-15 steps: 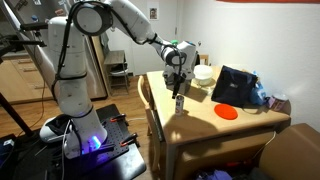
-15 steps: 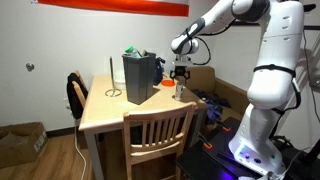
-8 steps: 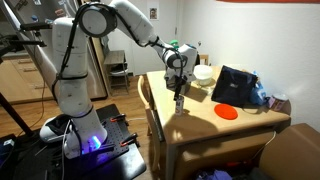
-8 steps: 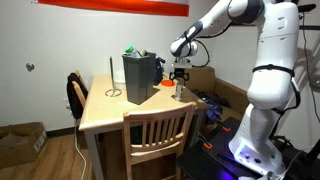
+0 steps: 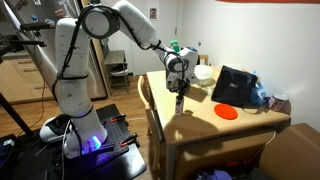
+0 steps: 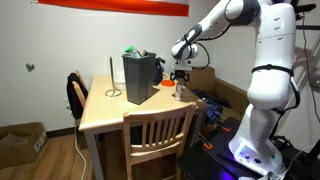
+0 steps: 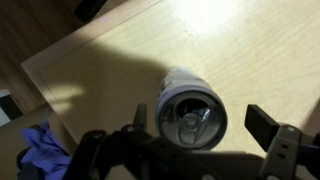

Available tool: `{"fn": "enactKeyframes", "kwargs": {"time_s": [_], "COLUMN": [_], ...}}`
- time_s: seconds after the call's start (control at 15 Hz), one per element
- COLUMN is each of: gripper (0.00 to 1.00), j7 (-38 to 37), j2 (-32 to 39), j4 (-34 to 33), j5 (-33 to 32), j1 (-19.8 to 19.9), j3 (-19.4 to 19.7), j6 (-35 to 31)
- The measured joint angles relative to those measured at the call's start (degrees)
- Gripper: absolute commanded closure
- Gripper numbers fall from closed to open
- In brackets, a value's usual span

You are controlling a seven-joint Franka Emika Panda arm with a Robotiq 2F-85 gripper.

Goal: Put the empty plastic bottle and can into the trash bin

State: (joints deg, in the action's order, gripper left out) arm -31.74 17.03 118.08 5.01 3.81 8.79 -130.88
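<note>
My gripper needs to close on the can now. Its opened top is large between my fingers, down level with its sides.
The can is a short greyish cylinder with an opened top. It stands upright on the wooden table near the edge on the robot's side, and shows in both exterior views. My gripper is open and straddles the can from above, with a gap at one finger; it shows in both exterior views. The tall dark trash bin stands on the table beside the can. A clear plastic bottle with a green cap shows at its top.
An orange plate and a white bowl lie on the table by a wide black case. A wooden chair stands at the table. The table edge runs close to the can; blue cloth lies below.
My gripper has come down a little over the can. The can and the bin have not moved.
</note>
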Motion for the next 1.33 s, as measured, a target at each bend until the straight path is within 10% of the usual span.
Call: {"fn": "enactKeyframes", "kwargs": {"time_s": [0.4, 1.33], "gripper": [0.62, 0.64], "j7": [-0.2, -3.6], "j2": [0.2, -14.0], "j4": [-0.1, -2.5], "j5": [-2.0, -16.1], "j1": [-0.2, -5.2], "j3": [0.4, -2.4], "j6": [-0.9, 9.8]}}
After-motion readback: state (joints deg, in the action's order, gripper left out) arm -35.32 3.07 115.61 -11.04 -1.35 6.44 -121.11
